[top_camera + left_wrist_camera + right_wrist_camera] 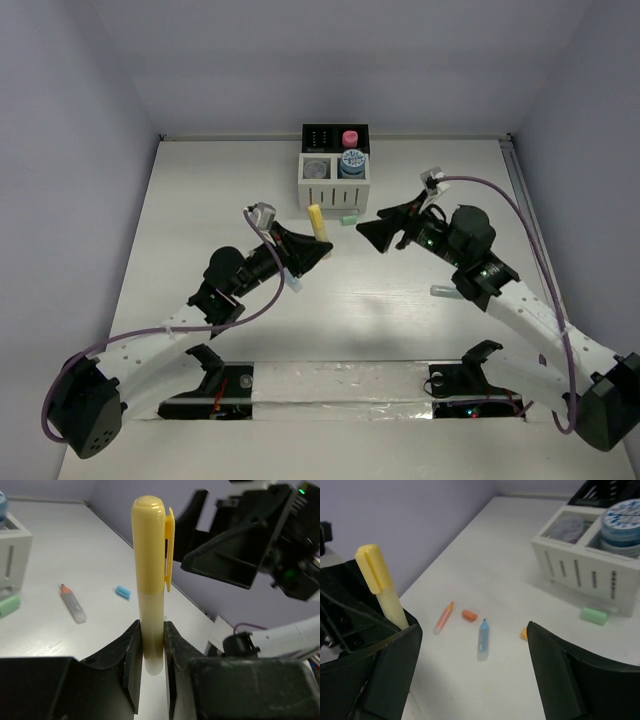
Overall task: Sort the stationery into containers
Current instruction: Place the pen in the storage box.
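Note:
My right gripper is to grip the yellow marker next by its end with the cap (315,214) (373,568). That leaves the marker's pale body free to go into the black compartment.
My left gripper (312,250) is shut on a yellow marker (318,220), which stands upright between its fingers in the left wrist view (150,575). My right gripper (372,232) is open and empty, facing the left one from close by; it hovers above the table in its own view (475,665). The four-compartment organiser (335,182) stands behind them, with a blue-white roll (351,162) and a pink stub (350,138) inside. On the table lie a blue pen (482,637), a pink pencil-like tube (443,618), an orange stub (469,615) and a green stub (594,615).
A clear tube (445,291) lies by the right arm's forearm. A small yellow-orange stub (523,633) sits beside the right finger. A grey roll (316,167) fills the organiser's left white bin. Walls close in the table on three sides.

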Robot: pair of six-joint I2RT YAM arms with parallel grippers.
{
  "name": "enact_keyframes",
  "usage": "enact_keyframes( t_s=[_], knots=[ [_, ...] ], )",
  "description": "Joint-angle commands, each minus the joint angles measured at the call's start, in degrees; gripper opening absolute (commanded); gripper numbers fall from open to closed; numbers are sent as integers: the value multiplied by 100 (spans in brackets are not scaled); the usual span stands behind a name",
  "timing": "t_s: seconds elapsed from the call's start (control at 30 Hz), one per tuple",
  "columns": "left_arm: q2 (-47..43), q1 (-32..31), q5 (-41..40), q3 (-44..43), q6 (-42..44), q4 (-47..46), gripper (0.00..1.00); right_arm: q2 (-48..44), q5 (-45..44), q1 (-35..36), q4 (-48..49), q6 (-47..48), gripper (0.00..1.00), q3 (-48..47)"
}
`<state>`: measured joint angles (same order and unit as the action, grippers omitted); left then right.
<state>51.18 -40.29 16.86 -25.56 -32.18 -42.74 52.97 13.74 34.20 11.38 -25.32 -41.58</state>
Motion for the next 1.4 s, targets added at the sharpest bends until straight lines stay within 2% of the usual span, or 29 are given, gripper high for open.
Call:
enact_keyframes(
  t_s=[0.0, 0.1, 0.27, 0.5, 0.7, 0.87, 1.17, 1.37],
  knots=[
    [-100, 39, 975, 270, -244, -928, 0, 397, 2790, -299, 769, 176, 92, -323],
    [-73, 39, 1494, 394, -446, -1245, 0, 758, 3572, -299, 1127, 168, 94, -605],
    [-55, 39, 1469, 394, -561, -1105, 0, 873, 3952, -299, 1604, -8, 96, -711],
    [261, 39, 1399, 253, -605, -990, 0, 1224, 4163, -299, 2210, -543, 97, -798],
    [445, 39, 1566, 332, -816, -1456, 0, 1584, 4049, -299, 2404, -693, 92, -939],
    [542, 39, 1706, 315, -860, -1641, 0, 1909, 4049, -299, 2500, -781, 91, -1062],
    [920, -66, 1952, 254, -1062, -2001, 0, 2147, 4023, -299, 2879, -1107, 82, -1097],
    [956, -66, 1900, 227, -1071, -2028, 0, 2191, 3962, -247, 2800, -1098, 65, -1080]
  ],
)
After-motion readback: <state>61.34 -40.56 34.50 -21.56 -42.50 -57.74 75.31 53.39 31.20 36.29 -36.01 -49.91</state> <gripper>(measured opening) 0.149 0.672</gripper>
